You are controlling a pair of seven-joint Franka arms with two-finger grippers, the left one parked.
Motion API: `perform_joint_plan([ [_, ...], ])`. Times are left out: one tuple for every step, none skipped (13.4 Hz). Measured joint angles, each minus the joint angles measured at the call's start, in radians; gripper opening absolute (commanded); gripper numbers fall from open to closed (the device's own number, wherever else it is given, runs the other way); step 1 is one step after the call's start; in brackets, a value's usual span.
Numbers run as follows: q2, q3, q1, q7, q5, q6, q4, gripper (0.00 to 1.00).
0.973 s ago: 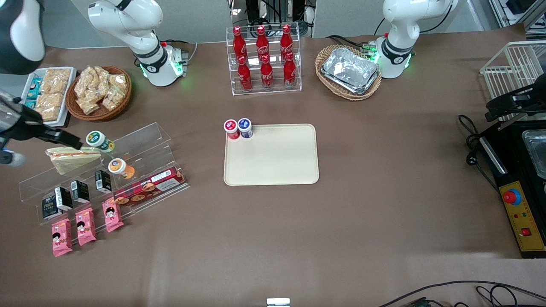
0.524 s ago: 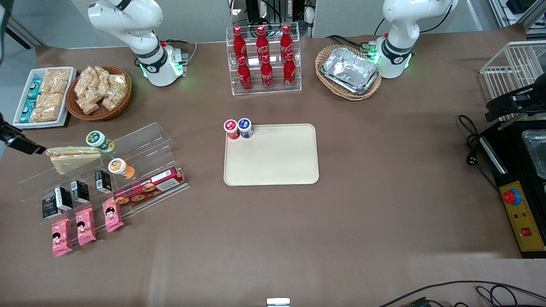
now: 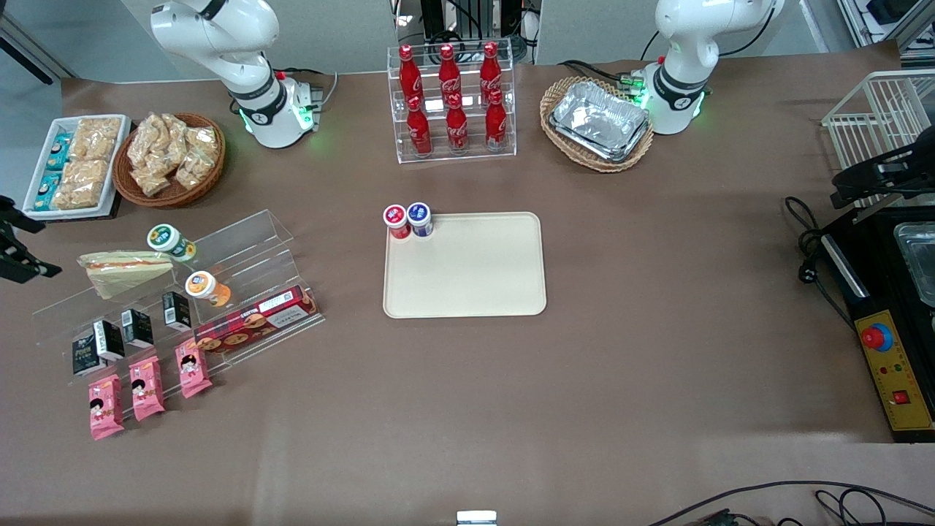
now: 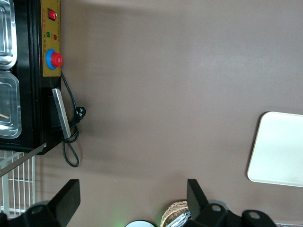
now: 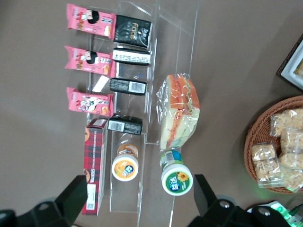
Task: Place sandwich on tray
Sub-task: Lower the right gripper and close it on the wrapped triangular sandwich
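The robot's right gripper will next grab the sandwich by its wrapped bread sides, so that it can place the sandwich (image 3: pixel 124 269) on the tray (image 3: pixel 467 281).
The sandwich (image 3: pixel 124 269), a pale bread wedge with red-orange filling in clear wrap, lies on the top step of a clear acrylic stand (image 3: pixel 241 241). It also shows in the right wrist view (image 5: pixel 179 111). The cream-beige tray (image 3: pixel 467 281) lies flat at the table's middle, and its corner shows in the left wrist view (image 4: pixel 279 149). My right gripper (image 5: pixel 137 196) is open and empty, high above the stand. In the front view the gripper (image 3: pixel 22 252) shows only at the picture's edge, beside the sandwich toward the working arm's end.
On the stand are a green-lidded jar (image 3: pixel 169 241), an orange-lidded jar (image 3: pixel 204 286), a red biscuit box (image 3: pixel 256 321), black cartons and pink packets (image 3: pixel 146 387). Red-lidded (image 3: pixel 397 219) and blue-lidded (image 3: pixel 419 218) cups stand on the tray's corner. A snack basket (image 3: pixel 172 157) is nearby.
My gripper has drawn back from the sandwich's upper edge toward the working arm's end, mostly leaving the front view. The sandwich has not moved.
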Motion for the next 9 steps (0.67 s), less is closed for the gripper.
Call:
perform_joint_plan([
  [0.005, 0.0, 0.0, 0.013, 0.001, 0.021, -0.028, 1.0],
  [0.007, -0.001, 0.0, 0.021, 0.001, 0.045, -0.063, 1.0],
  [0.007, -0.001, 0.0, 0.023, 0.001, 0.069, -0.099, 1.0],
  [0.007, -0.002, 0.0, 0.024, 0.001, 0.089, -0.13, 1.0],
  [0.006, -0.002, 0.0, 0.024, 0.001, 0.106, -0.158, 1.0],
  [0.006, -0.002, 0.0, 0.024, 0.001, 0.122, -0.184, 1.0],
  [0.005, -0.002, 0.0, 0.025, 0.001, 0.137, -0.207, 1.0],
  [0.005, -0.002, 0.0, 0.025, 0.001, 0.153, -0.229, 1.0],
  [0.005, -0.004, 0.0, 0.025, 0.001, 0.167, -0.249, 1.0],
])
